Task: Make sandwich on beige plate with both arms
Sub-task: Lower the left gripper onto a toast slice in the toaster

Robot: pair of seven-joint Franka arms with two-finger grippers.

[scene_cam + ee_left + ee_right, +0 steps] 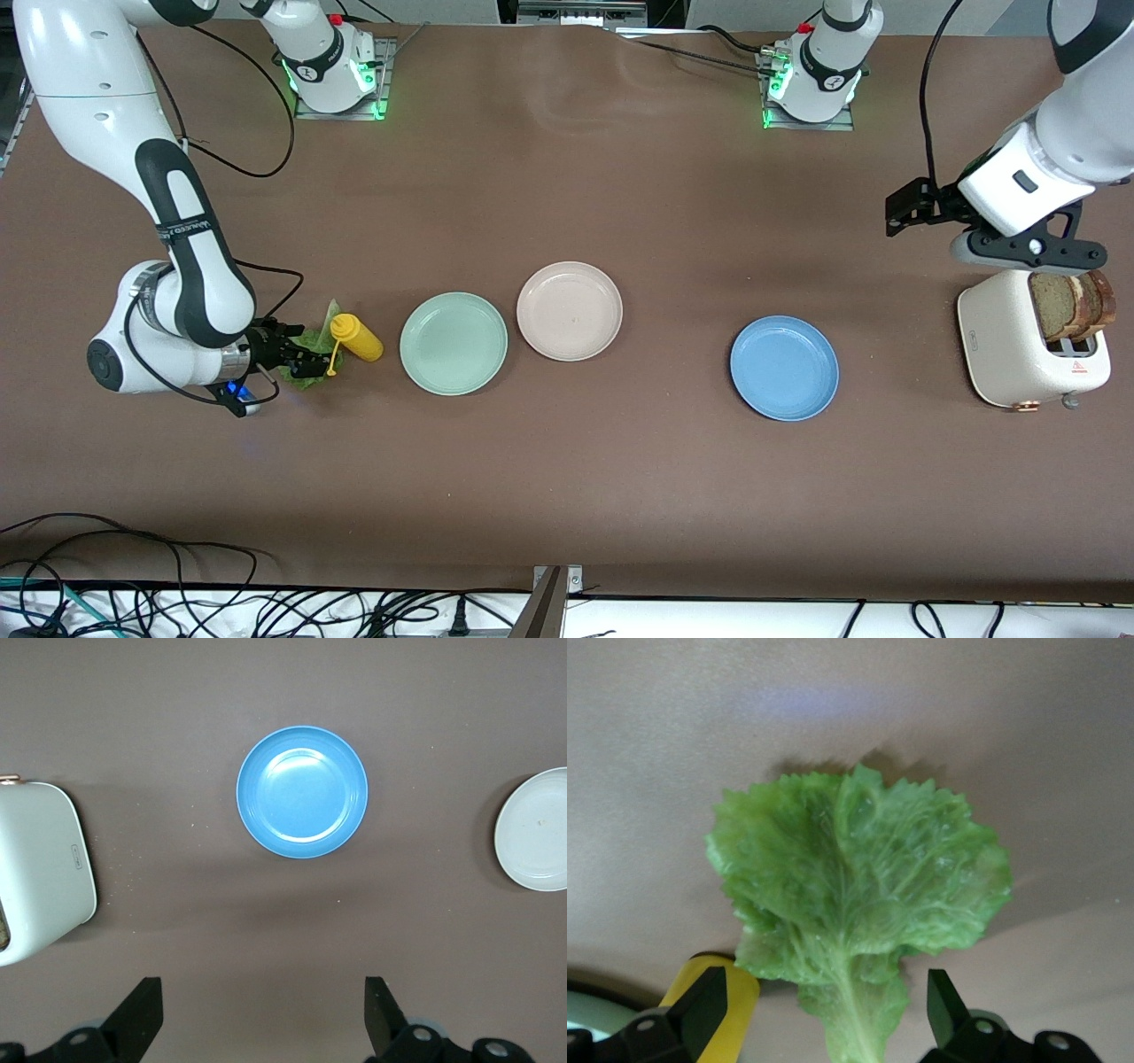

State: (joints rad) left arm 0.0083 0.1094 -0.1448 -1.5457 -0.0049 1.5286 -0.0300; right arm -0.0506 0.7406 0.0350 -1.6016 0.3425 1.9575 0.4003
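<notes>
The lettuce stem (856, 1019) has my right gripper's fingers low around it. My right gripper should close now, and it would catch the lettuce leaf (859, 873).
The beige plate (570, 310) (536, 828) lies bare mid-table. Two brown bread slices (1076, 306) stand in the slots of a white toaster (1010, 346) (40, 868) at the left arm's end. A green lettuce leaf (310, 381) (859, 873) lies flat on the table at the right arm's end. My right gripper (306, 359) (828, 1010) is low at the leaf, open, the stem between its fingers. My left gripper (917, 211) (261, 1010) hangs high over bare table beside the toaster, open and holding nothing.
A yellow squeeze bottle (357, 338) (709, 992) lies on its side against the lettuce. A mint-green plate (454, 343) sits beside the beige plate, toward the right arm's end. A blue plate (784, 368) (301, 790) sits between the beige plate and the toaster. Cables run along the table's near edge.
</notes>
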